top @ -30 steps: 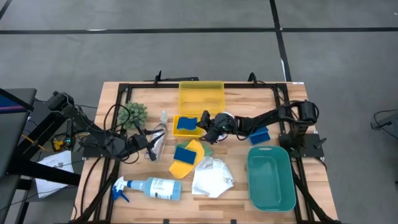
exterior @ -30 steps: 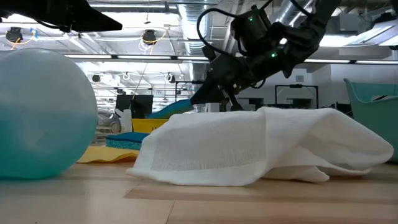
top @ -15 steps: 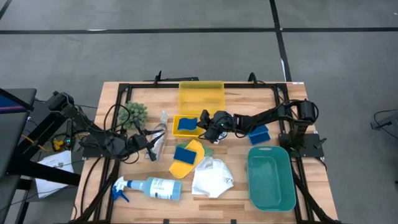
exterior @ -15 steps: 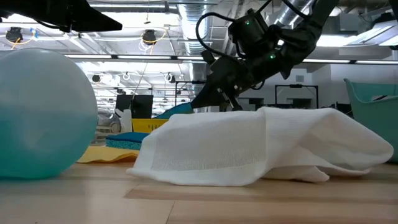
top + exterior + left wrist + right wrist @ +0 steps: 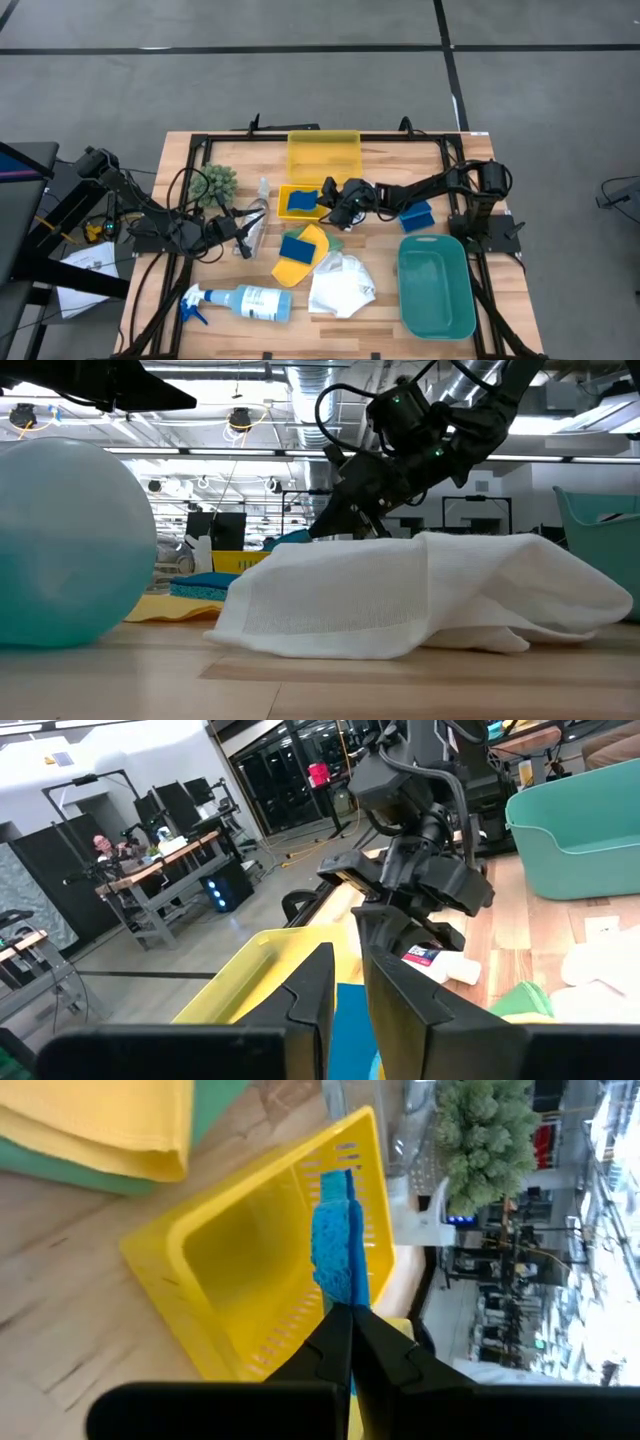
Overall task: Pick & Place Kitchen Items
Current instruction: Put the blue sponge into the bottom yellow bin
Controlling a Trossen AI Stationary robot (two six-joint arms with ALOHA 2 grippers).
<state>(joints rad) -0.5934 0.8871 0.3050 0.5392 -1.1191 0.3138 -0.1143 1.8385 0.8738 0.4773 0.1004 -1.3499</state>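
Note:
The robot should open its right gripper, because the blue sponge's loose end [image 5: 298, 200] is inside the small yellow tray's rim [image 5: 300, 216] and the sponge would fall inside.
My right gripper [image 5: 333, 205] is shut on a blue sponge [image 5: 300, 198] over the small yellow tray [image 5: 286, 212] at the table's middle. The sponge shows edge-on in the right wrist view [image 5: 333, 1250] and sloping in the low view [image 5: 290, 538]. My left gripper [image 5: 244, 240] waits at the left, beside the clear spray bottle [image 5: 257, 224]; its fingers stand a narrow gap apart with nothing between them [image 5: 346, 990]. A second blue sponge [image 5: 296, 248] lies on the yellow cloth [image 5: 298, 268]. The white cloth [image 5: 340, 283] and the blue-white spray bottle [image 5: 240, 300] lie near the front edge. My right gripper pinches the sponge's flat faces between its two fingers at the end nearest the table's right [image 5: 340, 1302]. The fingers come sloping down from the table's right and lie along the sponge. The sponge reaches out past the fingertips over the tray's inside, sloping down; whether its far end touches the tray I cannot tell.
A large yellow tray [image 5: 323, 155] stands at the far edge, a teal bin [image 5: 436, 285] at the front right, and a green plant [image 5: 217, 183] at the far left. Another blue sponge [image 5: 416, 216] lies under the right arm. A green cloth [image 5: 335, 241] lies beside the yellow one.
My right gripper has moved a little down with the blue sponge, which now sits lower over the small yellow tray. It stays shut on the sponge.

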